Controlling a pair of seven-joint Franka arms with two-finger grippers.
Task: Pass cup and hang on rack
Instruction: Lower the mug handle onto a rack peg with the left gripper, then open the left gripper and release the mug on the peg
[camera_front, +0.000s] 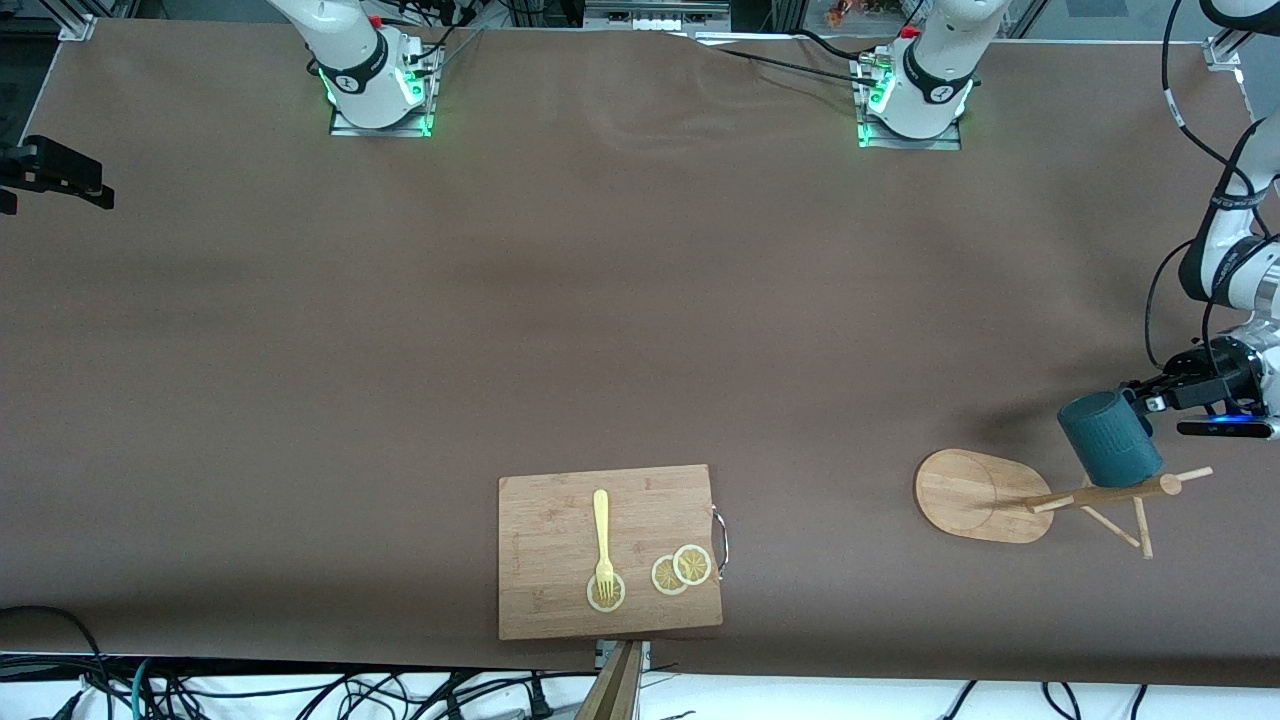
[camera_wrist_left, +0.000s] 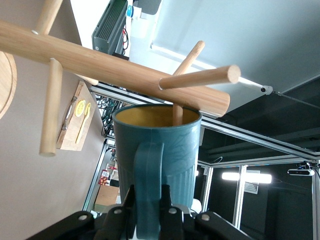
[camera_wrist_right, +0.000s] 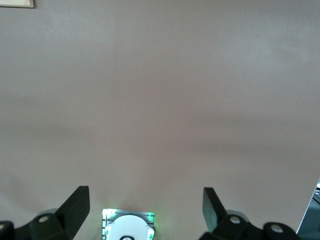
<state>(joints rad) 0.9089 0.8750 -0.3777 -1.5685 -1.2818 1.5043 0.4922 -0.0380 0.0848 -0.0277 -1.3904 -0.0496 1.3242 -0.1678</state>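
Note:
My left gripper releases the cup now, since the rack's peg reaches inside the cup's opening (camera_wrist_left: 145, 115) in the left wrist view, so the cup would hang.
The dark teal cup (camera_front: 1110, 440) is in the air, tilted, right against the top of the bamboo rack (camera_front: 985, 495) at the left arm's end of the table. My left gripper (camera_front: 1140, 400) is shut on the cup's handle. In the left wrist view the fingers (camera_wrist_left: 167, 197) pinch the handle (camera_wrist_left: 149, 170) of the cup (camera_wrist_left: 180, 150). The rack's pole (camera_wrist_left: 115, 65) crosses just past the cup's mouth, and one thin peg (camera_wrist_left: 177, 112) shows at its yellowish opening. My right gripper (camera_wrist_right: 147, 200) is open and empty, high over bare table near its own base, waiting.
A wooden cutting board (camera_front: 550, 520) lies near the front edge at mid-table, with a yellow fork (camera_front: 601, 530) and lemon slices (camera_front: 682, 570) on it. A black device (camera_front: 55, 175) sits at the table's edge at the right arm's end.

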